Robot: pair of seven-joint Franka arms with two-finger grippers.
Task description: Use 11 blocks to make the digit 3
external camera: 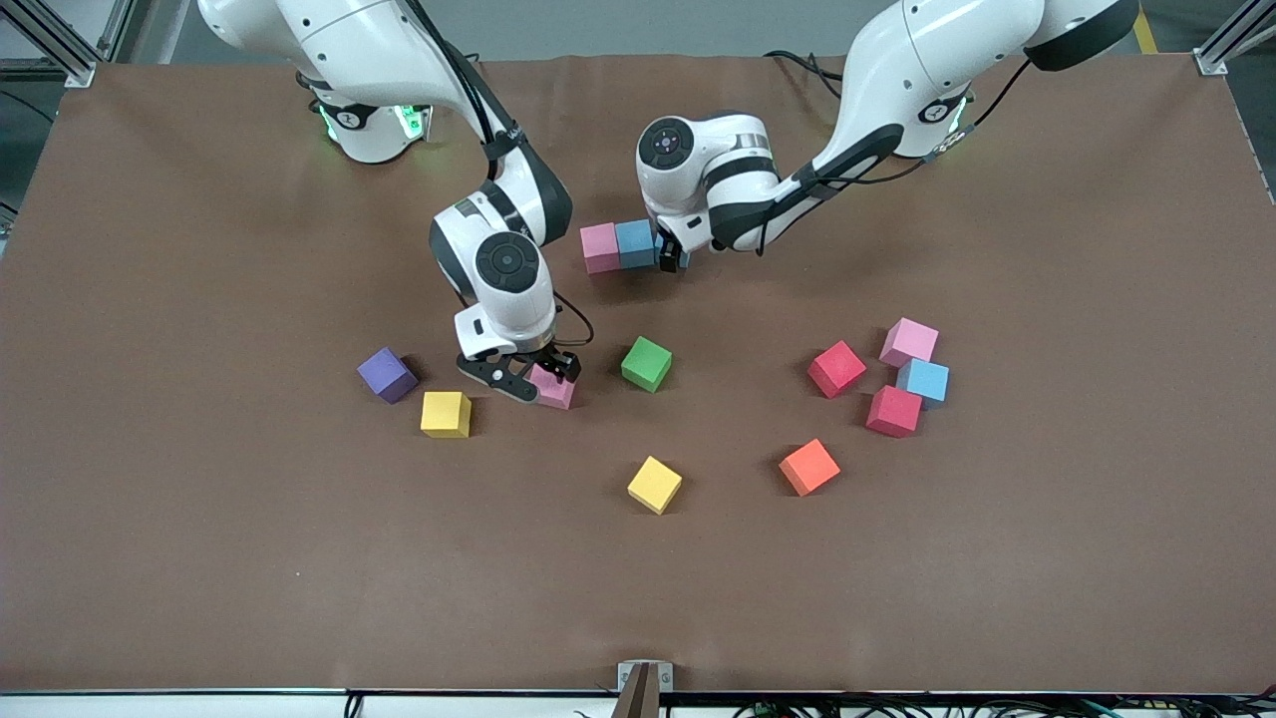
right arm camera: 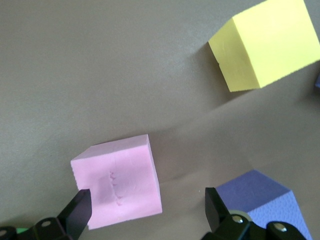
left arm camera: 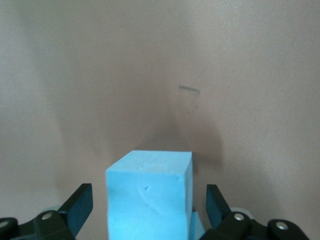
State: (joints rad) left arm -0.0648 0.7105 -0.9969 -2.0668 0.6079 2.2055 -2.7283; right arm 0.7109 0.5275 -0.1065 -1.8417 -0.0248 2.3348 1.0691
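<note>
My right gripper's fingers stop above the pink block's top side [external camera: 555,389] [right arm camera: 120,185], so closing now would miss. The gripper lowers before it closes on the pink block.
Toward the robots' side, a pink block [external camera: 600,247] and a light blue block [external camera: 635,243] touch in a row. My left gripper [external camera: 673,257] stands open at that row's end, around another light blue block [left arm camera: 150,200], with a gap on each side of the block. My right gripper [external camera: 538,381] is low and open at a pink block [external camera: 555,391], which lies partly between its fingers [right arm camera: 80,212]. Loose on the table are green [external camera: 646,363], purple [external camera: 387,374], orange [external camera: 808,467], red [external camera: 835,368], red [external camera: 893,411], pink [external camera: 908,342] and light blue [external camera: 924,380] blocks.
One yellow cube [external camera: 445,414] sits beside the purple block, close to my right gripper. Another yellow cube [external camera: 654,485] lies nearer the front camera than the green block. The red, pink and light blue blocks cluster toward the left arm's end.
</note>
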